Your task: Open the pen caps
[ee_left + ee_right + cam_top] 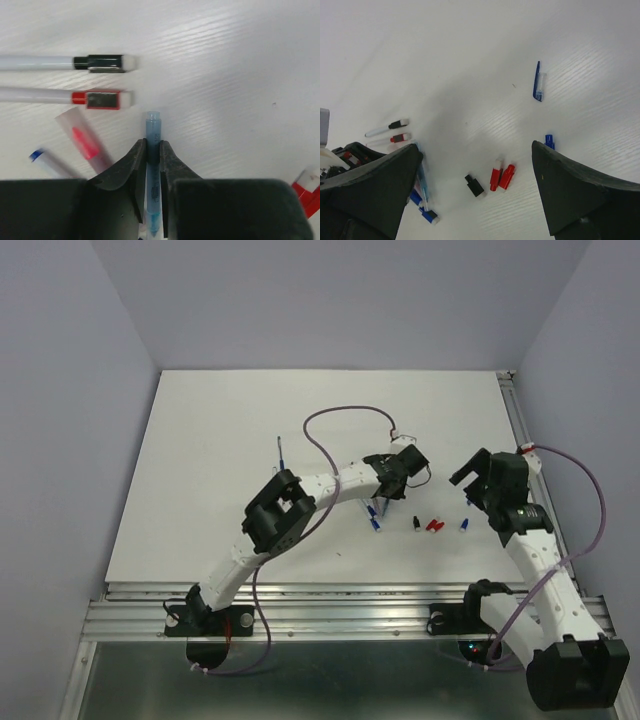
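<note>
I will reach the blue pen with my right gripper and grab the blue pen's cap end. The body of the pen is left to my left gripper, so the cap can be opened.
My left gripper (pixel 153 146) is shut on a translucent blue pen (pixel 153 125) that lies on the white table and pokes out past the fingertips. In the top view this gripper (pixel 388 483) sits over a cluster of pens (pixel 373 516). To its right lie loose pen caps: a black one (pixel 474 185), two red ones (pixel 500 177) and a blue one (pixel 549 140). My right gripper (pixel 476 148) hangs open above these caps, holding nothing. In the top view it (pixel 468 488) is right of the left gripper.
Two pale pens lie side by side, one with a black cap (pixel 105 62) and one with a red cap (pixel 102 98). A clear pen with pink inside (pixel 82 142) lies left of the jaws. A blue clipped cap (pixel 538 81) lies apart, farther back.
</note>
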Controlling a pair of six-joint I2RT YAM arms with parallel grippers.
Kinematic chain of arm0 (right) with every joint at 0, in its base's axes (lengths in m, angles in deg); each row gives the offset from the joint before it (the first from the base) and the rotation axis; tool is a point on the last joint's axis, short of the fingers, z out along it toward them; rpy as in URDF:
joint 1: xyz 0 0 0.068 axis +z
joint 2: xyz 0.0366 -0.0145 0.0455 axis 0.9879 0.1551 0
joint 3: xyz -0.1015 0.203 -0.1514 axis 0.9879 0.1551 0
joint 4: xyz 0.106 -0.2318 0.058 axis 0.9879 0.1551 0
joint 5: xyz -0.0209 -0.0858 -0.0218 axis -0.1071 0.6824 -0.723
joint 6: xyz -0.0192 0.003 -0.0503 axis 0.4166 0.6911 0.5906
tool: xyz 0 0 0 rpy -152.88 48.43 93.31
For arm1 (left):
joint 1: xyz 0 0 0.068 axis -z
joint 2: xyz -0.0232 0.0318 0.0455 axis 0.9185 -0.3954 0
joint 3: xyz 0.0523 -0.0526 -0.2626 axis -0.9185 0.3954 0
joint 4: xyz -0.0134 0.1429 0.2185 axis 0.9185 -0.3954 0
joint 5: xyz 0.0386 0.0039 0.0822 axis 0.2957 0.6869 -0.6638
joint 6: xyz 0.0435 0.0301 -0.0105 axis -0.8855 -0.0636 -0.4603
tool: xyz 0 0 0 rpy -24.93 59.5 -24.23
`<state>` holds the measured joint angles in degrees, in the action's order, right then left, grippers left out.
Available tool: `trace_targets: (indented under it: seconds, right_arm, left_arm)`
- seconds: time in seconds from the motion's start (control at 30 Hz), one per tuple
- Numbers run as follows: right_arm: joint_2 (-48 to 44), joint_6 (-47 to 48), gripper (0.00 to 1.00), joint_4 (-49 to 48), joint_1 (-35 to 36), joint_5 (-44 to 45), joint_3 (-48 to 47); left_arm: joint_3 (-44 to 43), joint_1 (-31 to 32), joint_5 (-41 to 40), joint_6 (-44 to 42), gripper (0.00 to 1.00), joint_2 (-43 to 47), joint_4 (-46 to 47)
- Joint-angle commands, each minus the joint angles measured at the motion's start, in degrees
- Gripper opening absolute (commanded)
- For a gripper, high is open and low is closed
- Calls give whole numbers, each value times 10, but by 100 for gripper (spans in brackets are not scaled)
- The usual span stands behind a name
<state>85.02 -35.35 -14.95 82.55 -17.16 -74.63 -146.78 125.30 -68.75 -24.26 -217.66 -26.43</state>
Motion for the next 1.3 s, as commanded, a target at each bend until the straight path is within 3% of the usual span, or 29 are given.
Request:
trace_targets:
  seconds: [0.0, 0.1, 0.2, 0.37, 0.57, 0.77, 0.97, 1.27]
  right_arm:
    - [-63, 63, 100, 14, -4, -89, -7]
    - [-112, 99, 100, 10, -3, -174, 0]
    - [-126, 117, 100, -39, -4, -463, 22]
    - [-113, 67, 100, -128, -1, -582, 60]
    - [-131, -2, 100, -237, 12, -639, 93]
    - [-95, -27, 100, -309, 89, -604, 93]
    - [4, -5, 99, -325, 201, -496, 45]
    - [97, -32, 88, -396, 240, -504, 22]
  left_arm:
    - [117, -25, -14, 84, 0, 160, 99]
    - [184, -42, -2, 112, 0, 246, 141]
    - [306, -52, -2, 152, 0, 348, 212]
    - [386, -53, -31, 221, 0, 438, 252]
    - [473, -45, -73, 311, 0, 516, 275]
    - [513, -24, -134, 355, 0, 562, 275]
    - [509, -22, -133, 341, 0, 561, 274]
    - [510, -23, -128, 335, 0, 556, 275]
